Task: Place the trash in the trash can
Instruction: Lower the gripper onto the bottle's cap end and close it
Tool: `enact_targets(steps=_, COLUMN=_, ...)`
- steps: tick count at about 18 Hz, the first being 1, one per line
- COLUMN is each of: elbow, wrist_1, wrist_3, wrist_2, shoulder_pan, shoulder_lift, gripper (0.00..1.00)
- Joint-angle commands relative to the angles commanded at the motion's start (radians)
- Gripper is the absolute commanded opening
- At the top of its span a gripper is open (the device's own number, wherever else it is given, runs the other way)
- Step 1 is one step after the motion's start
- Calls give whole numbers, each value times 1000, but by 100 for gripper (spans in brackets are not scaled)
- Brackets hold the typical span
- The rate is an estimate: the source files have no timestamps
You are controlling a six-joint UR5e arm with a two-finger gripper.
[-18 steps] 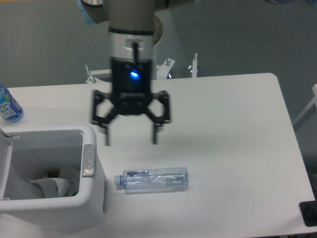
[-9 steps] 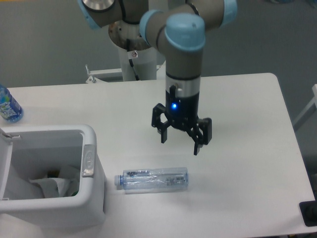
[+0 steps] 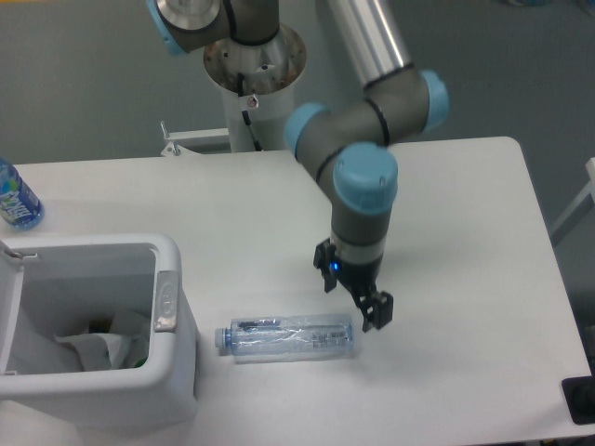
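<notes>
My gripper is going to take hold of the clear plastic bottle (image 3: 288, 336) by its base (image 3: 340, 336) next, to drop the trash into the trash can cap first.
A clear plastic bottle (image 3: 288, 336) lies on its side on the white table, cap pointing left toward the trash can. The trash can (image 3: 175, 376) is a white boxy bin at the front left with a grey oval latch (image 3: 165, 299) on its rim. Crumpled white plastic (image 3: 91, 348) with a greenish bit lies inside it. My gripper (image 3: 350, 305) is open and empty, low over the table just above and right of the bottle's base end. It does not touch the bottle.
A blue-labelled bottle with blue liquid (image 3: 15, 198) stands at the far left edge of the table (image 3: 465, 214). The arm's base post (image 3: 253, 70) stands behind the table's back edge. A dark object (image 3: 582, 400) sits off the front right corner.
The gripper has swung from above the bin's right side rightward and down, turning as it went. It now hangs low by the bottle's right end. The bottle has not moved.
</notes>
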Motion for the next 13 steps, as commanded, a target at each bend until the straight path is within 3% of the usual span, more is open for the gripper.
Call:
enact_targets(steps=6, elbow=-1, wrist_1=3, wrist_3=-3, wrist_2=23, shoulder_pan=-37, shoulder_lift=-40, gripper=100)
enact_targets(steps=13, elbow=-3, wrist_1=-2, wrist_3=-12, wrist_2=51, shoulder_pan=-89, shoulder_lift=-37, gripper=100)
